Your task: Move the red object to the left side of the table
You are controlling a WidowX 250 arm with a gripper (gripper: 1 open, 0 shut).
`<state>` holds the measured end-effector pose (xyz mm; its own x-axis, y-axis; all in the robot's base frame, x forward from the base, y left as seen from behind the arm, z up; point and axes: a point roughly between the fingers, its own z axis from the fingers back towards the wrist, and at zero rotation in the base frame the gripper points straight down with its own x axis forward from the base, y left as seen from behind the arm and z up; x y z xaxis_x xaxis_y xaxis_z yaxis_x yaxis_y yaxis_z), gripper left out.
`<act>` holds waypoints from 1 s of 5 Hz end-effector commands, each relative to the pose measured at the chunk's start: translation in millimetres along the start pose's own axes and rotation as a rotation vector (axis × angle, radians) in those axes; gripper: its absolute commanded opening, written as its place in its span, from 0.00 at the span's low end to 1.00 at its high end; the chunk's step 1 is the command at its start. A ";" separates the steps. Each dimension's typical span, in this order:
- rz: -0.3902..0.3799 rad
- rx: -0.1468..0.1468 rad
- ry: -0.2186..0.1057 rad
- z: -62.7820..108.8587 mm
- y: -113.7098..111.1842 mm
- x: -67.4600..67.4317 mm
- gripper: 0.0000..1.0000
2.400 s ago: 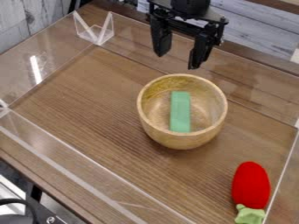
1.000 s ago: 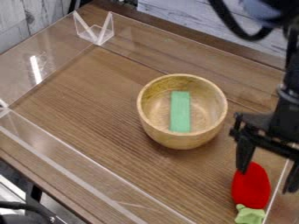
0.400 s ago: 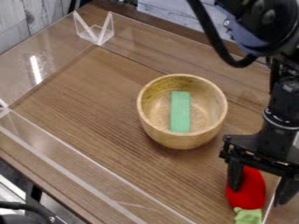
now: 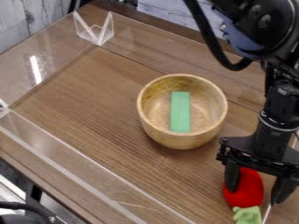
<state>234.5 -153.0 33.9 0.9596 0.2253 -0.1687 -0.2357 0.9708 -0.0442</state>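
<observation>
Next, my gripper grabs the red object by its plump red body [image 4: 243, 192] to move it to the left side of the table.
The red object [image 4: 250, 187], a small soft strawberry-like toy with a light green leafy tip [image 4: 246, 215], lies near the front right corner of the table [image 4: 82, 96]. My gripper [image 4: 253, 179] points straight down over it, open, with one dark finger [image 4: 229, 175] left of the toy and the other on its right. The fingers straddle the toy; I cannot tell whether they touch it. The black arm hides the toy's upper part.
A wooden bowl [image 4: 152, 118] holding a green rectangular block [image 4: 181, 111] stands at mid-table, just left of the gripper. Low clear acrylic walls [image 4: 47, 149] border the tabletop. A clear folded stand [image 4: 93, 29] sits at the back left corner.
The arm swung from behind the bowl to the front right corner, then sank over the red toy, its open fingers now lower around it. The toy was nudged slightly left; the bowl and block have not moved.
</observation>
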 end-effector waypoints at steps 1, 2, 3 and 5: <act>0.002 -0.019 -0.022 3.7 -3.2 1.2 1.00; 0.006 -0.020 -0.027 2.7 -3.2 1.7 1.00; 0.010 -0.020 -0.033 1.9 -3.5 2.0 1.00; 0.015 -0.016 -0.044 0.7 -4.0 2.9 1.00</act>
<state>235.5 -152.8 30.5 0.9566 0.2513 -0.1478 -0.2597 0.9648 -0.0403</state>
